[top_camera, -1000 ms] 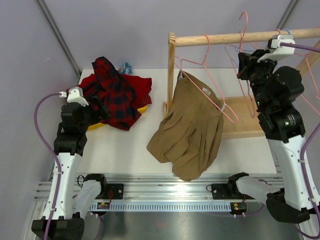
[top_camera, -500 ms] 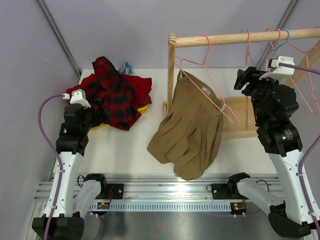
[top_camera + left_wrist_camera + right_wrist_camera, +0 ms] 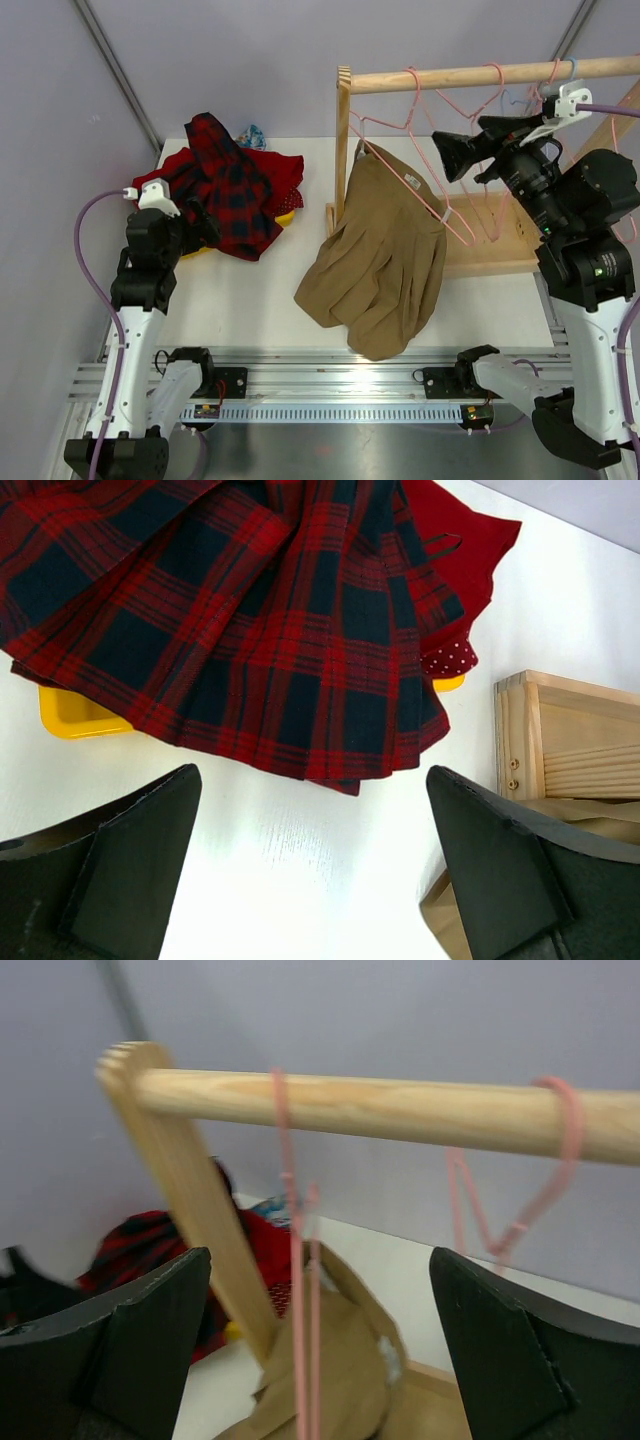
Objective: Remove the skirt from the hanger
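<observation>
My right gripper should grab the pink hanger by its nearest shoulder wire next, so that the skirt [image 3: 385, 265] stays free for my left gripper to take off.
A tan skirt [image 3: 385, 265] hangs from a pink hanger [image 3: 405, 128] hooked over the wooden rail [image 3: 450, 76], its hem resting on the white table. My right gripper [image 3: 452, 158] is open, level with the hanger's right shoulder and just to its right, holding nothing. In the right wrist view the hanger's wires [image 3: 300, 1290] and the skirt [image 3: 340, 1380] sit between my spread right gripper [image 3: 315, 1345], still some way ahead. My left gripper [image 3: 198, 226] is open and empty beside the plaid pile; in its wrist view the left gripper [image 3: 315, 870] hovers over bare table.
A red plaid garment [image 3: 225, 190] lies piled over a yellow tray [image 3: 75, 715] at the back left. Empty pink hangers [image 3: 492, 85] hang further right on the rail. The rack's upright post [image 3: 343, 150] and wooden base [image 3: 495, 255] stand behind the skirt.
My right gripper opened, let go of an empty hanger at the right of the rail and swung left toward the skirt's hanger. The left arm barely moved.
</observation>
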Controlling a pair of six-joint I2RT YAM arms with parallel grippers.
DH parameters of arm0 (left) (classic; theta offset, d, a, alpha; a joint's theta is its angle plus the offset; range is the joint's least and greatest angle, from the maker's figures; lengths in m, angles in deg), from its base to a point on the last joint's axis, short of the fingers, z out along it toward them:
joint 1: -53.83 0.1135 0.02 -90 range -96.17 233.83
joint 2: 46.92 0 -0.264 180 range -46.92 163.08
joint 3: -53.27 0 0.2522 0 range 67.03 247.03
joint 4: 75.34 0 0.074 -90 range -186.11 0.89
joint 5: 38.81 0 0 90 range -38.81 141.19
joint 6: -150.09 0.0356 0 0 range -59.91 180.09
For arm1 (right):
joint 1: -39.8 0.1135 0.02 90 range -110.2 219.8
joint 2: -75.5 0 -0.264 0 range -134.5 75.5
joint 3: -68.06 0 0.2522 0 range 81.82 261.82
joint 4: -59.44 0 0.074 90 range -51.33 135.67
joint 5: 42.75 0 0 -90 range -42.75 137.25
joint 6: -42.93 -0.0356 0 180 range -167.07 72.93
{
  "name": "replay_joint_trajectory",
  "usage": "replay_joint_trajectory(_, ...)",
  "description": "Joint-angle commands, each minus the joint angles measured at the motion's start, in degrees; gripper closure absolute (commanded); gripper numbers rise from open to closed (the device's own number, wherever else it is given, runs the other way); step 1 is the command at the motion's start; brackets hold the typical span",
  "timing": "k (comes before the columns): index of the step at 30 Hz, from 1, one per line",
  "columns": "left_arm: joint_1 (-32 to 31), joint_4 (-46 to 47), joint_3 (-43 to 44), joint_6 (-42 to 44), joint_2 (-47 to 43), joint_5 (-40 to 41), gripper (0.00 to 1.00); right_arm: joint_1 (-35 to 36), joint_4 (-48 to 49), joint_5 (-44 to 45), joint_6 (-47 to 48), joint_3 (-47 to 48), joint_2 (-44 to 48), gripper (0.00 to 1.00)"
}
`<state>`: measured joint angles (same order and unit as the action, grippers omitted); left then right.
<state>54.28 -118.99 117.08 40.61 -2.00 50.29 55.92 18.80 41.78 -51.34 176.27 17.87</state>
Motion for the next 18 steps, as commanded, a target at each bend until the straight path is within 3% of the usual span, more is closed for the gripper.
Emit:
replay_joint_trajectory(1, -0.1, 2.6, -0.2, -0.2, -1.2, -0.3, 0.01, 0.0, -0.3, -25.1, -4.9, 3.5, -4.1, 0.03)
replay_joint_trajectory(3, 0.0, 2.6, -0.4, -0.2, -1.4, -0.2, 0.01, 0.0, 1.8, -29.4, -7.4, 2.5, -4.9, 0.05)
replay_joint_trajectory(11, 0.0, 2.7, -0.5, -0.3, -1.4, -0.4, 0.01, 0.1, 5.2, -29.1, -8.1, -5.0, -4.6, 0.10)
replay_joint_trajectory(14, -0.1, 2.8, -0.5, -0.3, -1.4, -0.5, 0.01, 0.1, 5.9, -28.7, -8.2, -7.1, -4.3, 0.21)
replay_joint_trajectory(17, -0.1, 2.8, -0.5, -0.3, -1.4, -0.6, 0.01, 0.1, 6.7, -28.7, -8.4, -8.8, -4.2, 0.51)
replay_joint_trajectory(18, 0.0, 2.8, -0.5, -0.3, -1.4, -0.7, 0.01, 0.0, 6.8, -28.7, -8.4, -8.9, -4.1, 0.65)
